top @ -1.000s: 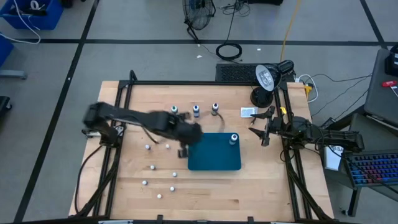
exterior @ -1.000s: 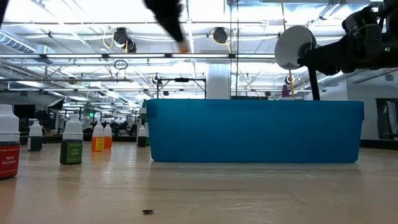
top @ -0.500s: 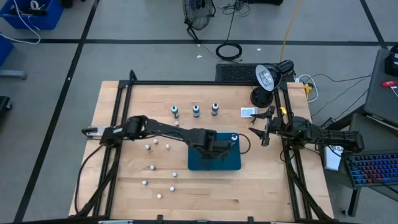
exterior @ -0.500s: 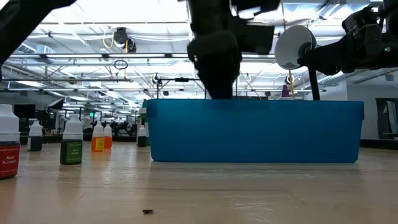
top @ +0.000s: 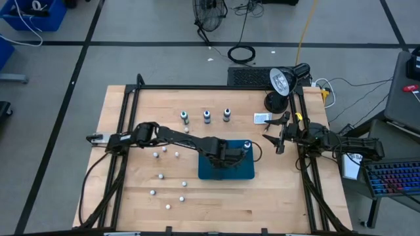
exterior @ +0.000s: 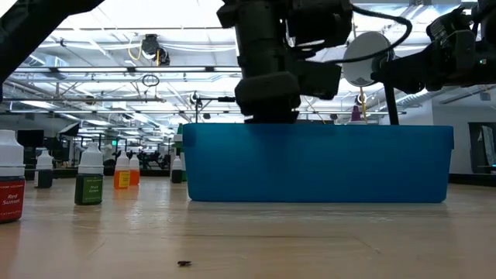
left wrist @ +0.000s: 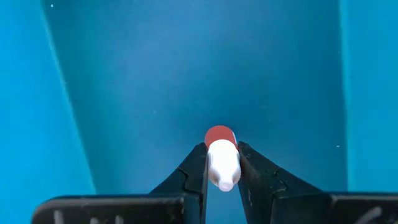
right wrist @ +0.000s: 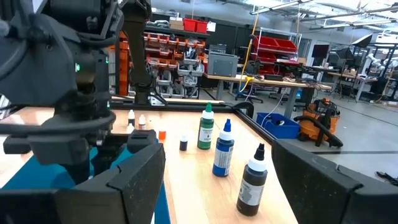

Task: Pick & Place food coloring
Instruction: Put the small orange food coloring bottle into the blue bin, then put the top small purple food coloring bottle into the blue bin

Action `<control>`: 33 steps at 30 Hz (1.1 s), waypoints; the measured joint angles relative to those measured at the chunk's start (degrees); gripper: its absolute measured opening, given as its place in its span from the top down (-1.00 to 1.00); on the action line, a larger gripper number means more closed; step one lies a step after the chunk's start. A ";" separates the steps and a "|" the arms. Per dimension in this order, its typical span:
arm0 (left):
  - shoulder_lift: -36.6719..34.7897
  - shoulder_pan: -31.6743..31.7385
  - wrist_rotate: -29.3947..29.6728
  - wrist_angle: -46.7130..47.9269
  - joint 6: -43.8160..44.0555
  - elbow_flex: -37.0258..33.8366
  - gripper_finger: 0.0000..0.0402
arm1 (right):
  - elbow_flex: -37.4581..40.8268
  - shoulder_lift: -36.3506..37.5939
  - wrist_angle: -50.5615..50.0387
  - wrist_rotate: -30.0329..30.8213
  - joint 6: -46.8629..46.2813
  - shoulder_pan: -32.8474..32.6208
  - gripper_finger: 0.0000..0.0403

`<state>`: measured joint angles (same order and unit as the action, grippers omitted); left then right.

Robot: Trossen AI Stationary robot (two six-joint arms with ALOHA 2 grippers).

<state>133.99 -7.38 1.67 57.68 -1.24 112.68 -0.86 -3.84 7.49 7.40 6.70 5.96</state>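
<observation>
My left gripper needs to open now, because the bottle's red body [left wrist: 219, 134] stands on the blue tray's bottom and the small red bottle would stay standing there.
My left gripper [left wrist: 221, 150] is shut on a tiny bottle with a red body [left wrist: 219, 134] and a white cap, inside the blue tray [top: 226, 172]; in the low view the gripper [exterior: 267, 105] reaches down behind the tray's wall [exterior: 318, 164]. One pale-capped bottle [top: 247, 145] stands in the tray's far right corner. Three taller bottles, green [right wrist: 206, 128], blue [right wrist: 224, 149] and dark [right wrist: 252, 182], stand in a row near the far edge [top: 207, 116]. My right gripper [right wrist: 227, 186] waits open at the table's right edge [top: 279, 139]. My left gripper pinches the small red bottle at its white cap [left wrist: 222, 167], between the two fingers [left wrist: 198, 163]. The fingers come from above, pointing down into the tray. The bottle is upright, red body below the fingertips; whether its base is on the tray floor cannot be told.
Several tiny white-capped bottles [top: 161, 176] stand scattered on the wood left of the tray; red [exterior: 9, 182], green [exterior: 89, 182] and orange [exterior: 122, 174] ones show in the low view. A lamp [top: 281, 82] and a small card [top: 262, 118] sit at the far right.
My left gripper has swept toward the table's right, from the wood beside the tray's left edge to over the tray, carrying the small bottle, then come down into the tray. The right arm has kept still.
</observation>
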 joint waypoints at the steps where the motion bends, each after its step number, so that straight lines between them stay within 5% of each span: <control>1: -0.04 0.00 -0.19 -0.18 0.07 -0.08 0.69 | 0.00 0.00 -0.02 0.00 -0.02 0.00 -0.40; 5: -0.33 0.00 -0.67 -0.80 0.92 -0.09 0.67 | 0.00 0.00 -0.01 0.01 0.00 0.01 -0.41; 12: -1.00 -0.04 -0.78 -0.74 1.78 -0.02 0.07 | 0.02 0.00 0.00 0.00 0.00 0.00 -0.40; 17: -1.01 -0.04 -0.77 -0.14 1.77 0.10 -0.16 | 0.00 0.00 0.00 0.00 0.00 0.00 -0.40; 22: -1.04 -0.04 0.25 9.82 2.11 5.94 -0.24 | 0.01 0.01 0.00 0.00 -0.01 0.00 -0.40; 27: -1.13 -0.46 8.77 20.13 3.51 12.22 -0.25 | 0.00 0.00 0.00 0.00 0.00 0.00 -0.40; 33: -5.56 -0.26 11.39 24.11 3.51 6.53 -0.26 | 0.00 0.00 0.00 0.00 0.00 0.00 -0.40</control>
<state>128.43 -7.64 13.06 81.79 2.27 119.21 -0.86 -3.83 7.49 7.40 6.70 5.96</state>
